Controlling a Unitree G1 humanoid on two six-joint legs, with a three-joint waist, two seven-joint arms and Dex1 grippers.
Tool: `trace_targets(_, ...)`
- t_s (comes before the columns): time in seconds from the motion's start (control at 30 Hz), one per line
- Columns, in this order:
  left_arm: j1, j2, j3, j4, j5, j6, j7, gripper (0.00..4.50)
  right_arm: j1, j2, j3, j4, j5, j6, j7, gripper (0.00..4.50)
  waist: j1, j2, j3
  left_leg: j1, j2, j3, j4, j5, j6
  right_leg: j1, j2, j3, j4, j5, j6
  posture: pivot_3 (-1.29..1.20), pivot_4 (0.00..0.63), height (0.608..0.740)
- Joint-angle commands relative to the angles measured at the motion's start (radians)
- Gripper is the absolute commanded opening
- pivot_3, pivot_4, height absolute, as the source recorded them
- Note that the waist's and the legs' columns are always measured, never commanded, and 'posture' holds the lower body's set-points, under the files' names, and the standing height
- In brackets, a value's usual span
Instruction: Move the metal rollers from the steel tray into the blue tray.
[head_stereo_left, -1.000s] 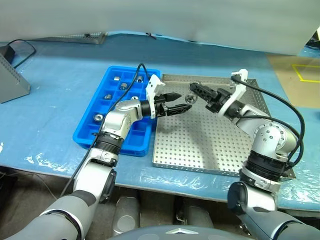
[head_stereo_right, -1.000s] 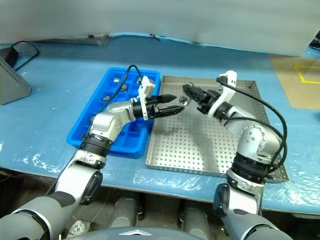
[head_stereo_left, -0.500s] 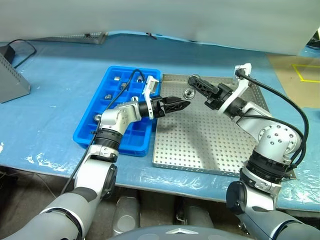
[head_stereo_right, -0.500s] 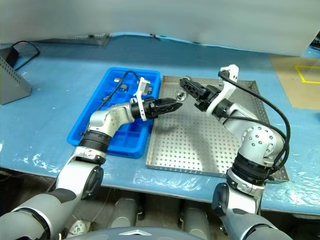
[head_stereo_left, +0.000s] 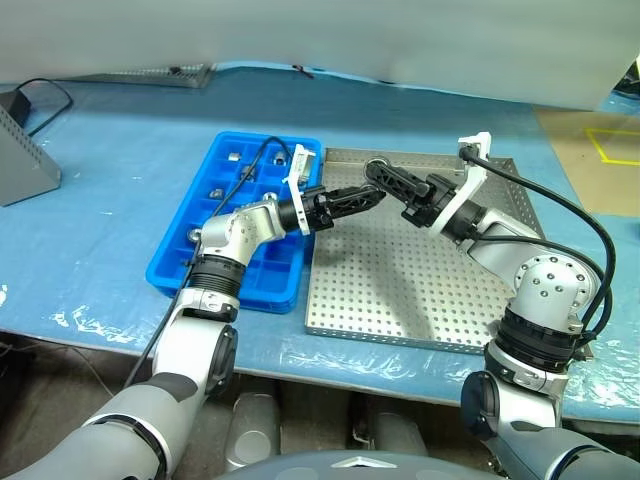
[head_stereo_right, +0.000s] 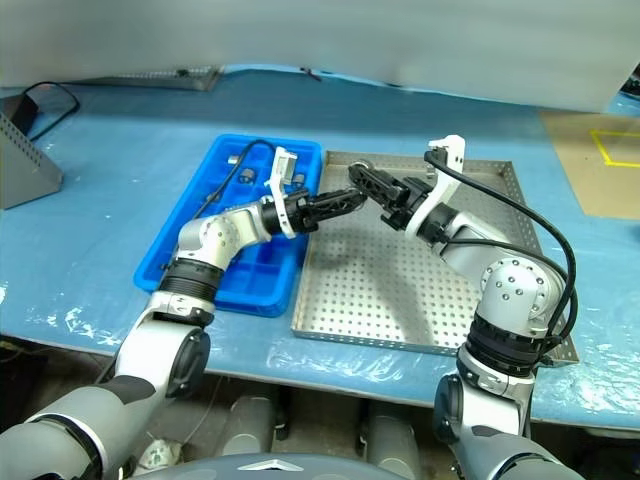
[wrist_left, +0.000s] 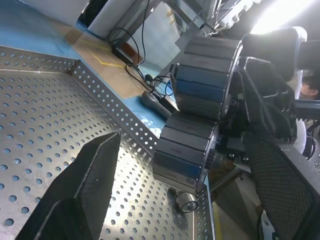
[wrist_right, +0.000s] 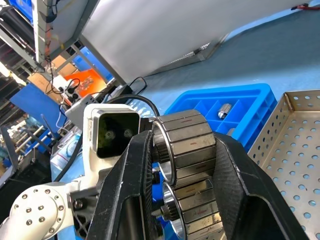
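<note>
My left gripper should close: its open fingers are on both sides of the held roller in the left wrist view.
My right gripper (wrist_right: 182, 140) is shut on two metal rollers (wrist_right: 189, 150), ribbed silver cylinders, and holds them above the far left part of the steel tray (head_stereo_left: 420, 290). My left gripper (head_stereo_left: 356, 197) is open, and in the left wrist view those held rollers sit between its two fingers (wrist_left: 80, 190). Another small roller (wrist_left: 187, 202) lies on the perforated floor near the tray's rim. The blue tray (head_stereo_left: 170, 268) stands left of the steel tray with several rollers (head_stereo_left: 215, 192) in its compartments.
A grey box (head_stereo_left: 20, 150) stands at the table's far left with a black cable beside it. Another perforated tray (head_stereo_left: 165, 73) lies at the back left. A black cable runs over the blue tray to my left wrist. The table's front edge is near.
My left wrist has rolled, turning its open fingers. My right gripper has swung a little left with the rollers, so that they now sit between the left fingers.
</note>
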Motion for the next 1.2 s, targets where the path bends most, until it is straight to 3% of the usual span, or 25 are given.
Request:
trace_targets(0.03, -0.015, -0.007, -0.008, -0.012, 0.010, -0.022, 0.006, 4.07, -0.002, -0.014, 0.004, -0.037, 0.044, -0.036, -0.007, 1.27, 0.000, 0.000, 0.000, 0.000, 0.000, 0.000, 0.000, 0.000, 0.000, 0.000, 0.000, 0.000, 0.000, 0.000, 0.000, 0.04, 0.150, 0.740)
trace_targets(0.07, -0.021, -0.011, 0.000, 0.000, 0.011, -0.029, 0.018, 4.07, -0.002, -0.016, 0.006, -0.036, 0.047, -0.039, -0.009, 1.27, 0.000, 0.000, 0.000, 0.000, 0.000, 0.000, 0.000, 0.000, 0.000, 0.000, 0.000, 0.000, 0.000, 0.000, 0.000, 0.04, 0.150, 0.740)
trace_targets(0.17, -0.024, -0.013, 0.011, 0.010, 0.014, -0.050, 0.022, 3.46, 0.005, -0.029, 0.017, -0.032, 0.051, -0.047, -0.015, 1.27, 0.000, 0.000, 0.000, 0.000, 0.000, 0.000, 0.000, 0.000, 0.000, 0.000, 0.000, 0.000, 0.000, 0.000, 0.000, 0.04, 0.150, 0.740)
trace_targets(0.27, -0.024, -0.013, -0.006, 0.028, 0.049, -0.085, 0.044, 2.49, 0.015, -0.050, 0.033, -0.032, 0.053, -0.050, -0.010, 1.27, 0.000, 0.000, 0.000, 0.000, 0.000, 0.000, 0.000, 0.000, 0.000, 0.000, 0.000, 0.000, 0.000, 0.000, 0.000, 0.04, 0.150, 0.740)
trace_targets(0.47, -0.028, -0.016, 0.017, 0.030, 0.017, -0.073, 0.018, 2.49, 0.015, -0.072, 0.040, -0.016, 0.059, -0.074, -0.016, 1.27, -0.001, 0.000, 0.000, 0.000, -0.001, 0.000, 0.000, 0.000, 0.000, 0.000, 0.000, 0.000, 0.000, 0.000, 0.000, 0.04, 0.150, 0.740)
trace_targets(0.63, -0.045, -0.027, 0.035, 0.052, 0.027, -0.093, 0.064, 1.45, 0.019, -0.068, 0.059, -0.013, 0.061, -0.086, -0.020, 1.27, 0.000, 0.000, 0.000, 0.000, -0.001, 0.000, 0.000, 0.000, 0.000, 0.000, 0.000, 0.000, 0.000, 0.000, 0.000, 0.05, 0.150, 0.740)
trace_targets(1.2, -0.091, -0.020, 0.064, 0.124, 0.053, -0.187, 0.126, 1.45, 0.031, -0.098, 0.100, 0.031, 0.003, -0.163, -0.050, 1.27, 0.001, 0.000, 0.000, 0.000, -0.001, 0.000, 0.000, 0.000, 0.000, 0.000, 0.000, 0.000, 0.000, 0.000, 0.000, 0.05, 0.150, 0.740)
